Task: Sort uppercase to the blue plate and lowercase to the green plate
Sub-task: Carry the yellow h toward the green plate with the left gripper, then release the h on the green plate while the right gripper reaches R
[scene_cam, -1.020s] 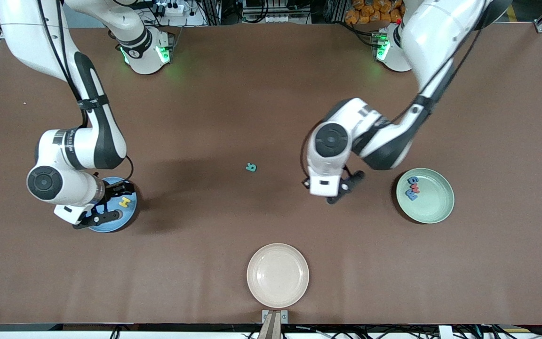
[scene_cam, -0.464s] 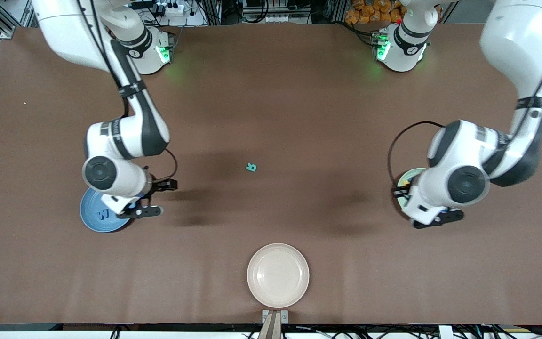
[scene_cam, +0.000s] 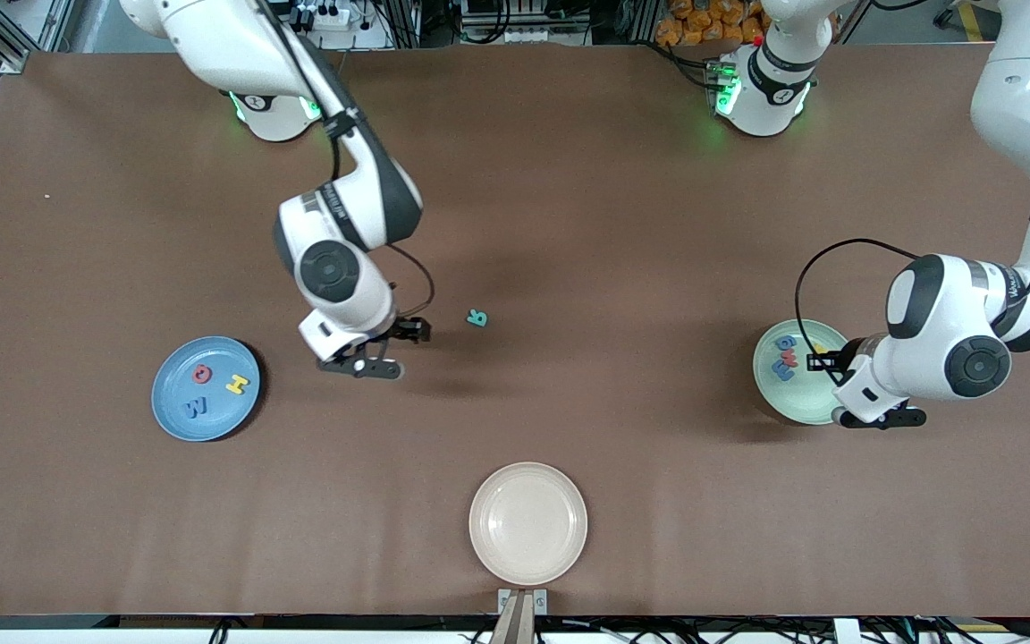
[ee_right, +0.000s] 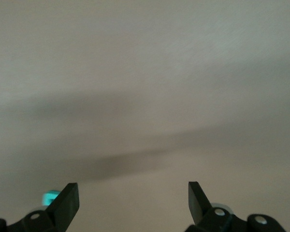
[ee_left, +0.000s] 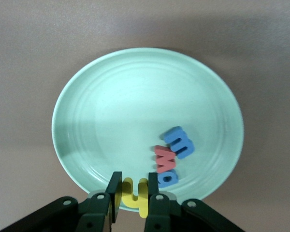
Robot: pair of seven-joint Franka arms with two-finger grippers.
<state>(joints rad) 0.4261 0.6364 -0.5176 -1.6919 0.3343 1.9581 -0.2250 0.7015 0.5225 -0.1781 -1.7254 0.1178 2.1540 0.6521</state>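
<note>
Next, my right gripper pinches the teal R across its top and bottom ends to sort the uppercase R onto the blue plate (scene_cam: 171,380).
My left gripper (scene_cam: 840,383) (ee_left: 135,186) hangs over the green plate's (scene_cam: 828,402) (ee_left: 111,111) rim, shut on a yellow lowercase h (ee_left: 129,189). In that plate lie a blue m (ee_left: 180,142), a red w (ee_left: 164,158) and a blue g (ee_left: 166,179). The blue plate (scene_cam: 171,380) toward the right arm's end holds a red Q (scene_cam: 203,373), a yellow H (scene_cam: 237,385) and a blue W (scene_cam: 197,408). A teal R (scene_cam: 477,317) (ee_right: 49,198) lies alone mid-table. My right gripper (scene_cam: 385,351) (ee_right: 134,193) hovers open and empty just beside it.
A cream plate (scene_cam: 569,555) with nothing in it sits near the table's front edge, nearer the camera than the teal R. Bare brown table lies between the three plates.
The right arm swung from over the blue plate to beside the teal R. The left arm carried the yellow h from mid-table to over the green plate.
</note>
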